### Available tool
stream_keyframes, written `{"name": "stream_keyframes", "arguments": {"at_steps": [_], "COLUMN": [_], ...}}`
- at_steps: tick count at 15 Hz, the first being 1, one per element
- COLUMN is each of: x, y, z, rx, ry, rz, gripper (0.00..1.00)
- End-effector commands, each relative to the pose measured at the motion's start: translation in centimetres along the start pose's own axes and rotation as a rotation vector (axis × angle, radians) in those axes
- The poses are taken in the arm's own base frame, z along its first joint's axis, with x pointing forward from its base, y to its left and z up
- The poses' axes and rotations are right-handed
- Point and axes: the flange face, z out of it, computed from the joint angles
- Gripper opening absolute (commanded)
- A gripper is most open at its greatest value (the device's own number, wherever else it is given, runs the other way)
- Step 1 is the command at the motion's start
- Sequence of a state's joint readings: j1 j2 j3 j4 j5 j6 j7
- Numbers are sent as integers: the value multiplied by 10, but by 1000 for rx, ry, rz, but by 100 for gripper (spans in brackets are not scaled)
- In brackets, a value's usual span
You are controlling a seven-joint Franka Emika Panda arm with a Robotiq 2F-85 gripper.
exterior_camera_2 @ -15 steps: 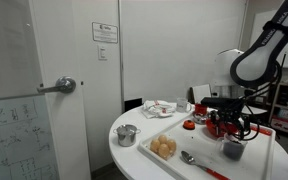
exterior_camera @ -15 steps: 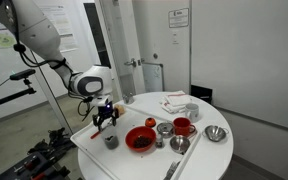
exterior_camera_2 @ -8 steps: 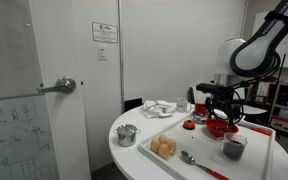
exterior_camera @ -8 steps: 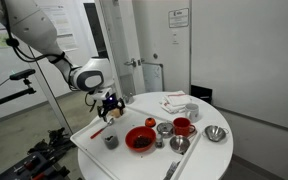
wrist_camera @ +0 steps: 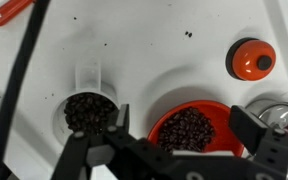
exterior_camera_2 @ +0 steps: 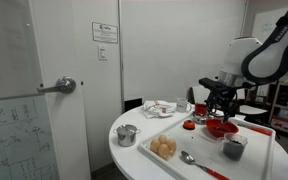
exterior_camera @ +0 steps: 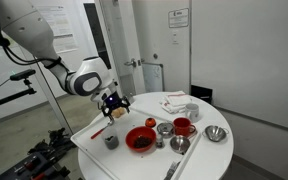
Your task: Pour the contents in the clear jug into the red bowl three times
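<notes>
My gripper is to grab the clear jug next by its protruding clear handle. The jug's opening then stays open to pour into the red bowl.
The clear jug stands upright on the white tray, full of dark beans. It shows in both exterior views. The red bowl, with dark beans inside, sits right beside it and shows in both exterior views. My gripper is open and empty. It hangs well above the tray, over the red bowl and next to the jug.
A round orange-red service bell and a red utensil handle lie on the tray. Steel cups, a red mug and a silver bowl stand beyond the red bowl, and a metal spoon lies on the tray near the jug. A small steel pot sits near the table edge.
My gripper has risen from just above the jug and shifted toward the red bowl. The jug and the bowl have not moved.
</notes>
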State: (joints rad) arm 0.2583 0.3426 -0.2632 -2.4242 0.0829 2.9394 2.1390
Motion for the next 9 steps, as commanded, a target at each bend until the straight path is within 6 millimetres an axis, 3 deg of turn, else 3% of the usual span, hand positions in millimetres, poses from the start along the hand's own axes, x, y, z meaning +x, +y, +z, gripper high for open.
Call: {"name": "stream_keyframes", "arguments": {"at_steps": [1,9], "x": [0,-19], "y": [1,40], "z": [1,6], "rx": [0,-71], "ry": [0,8], "rz": [-1,-54], "gripper": [100,100]}}
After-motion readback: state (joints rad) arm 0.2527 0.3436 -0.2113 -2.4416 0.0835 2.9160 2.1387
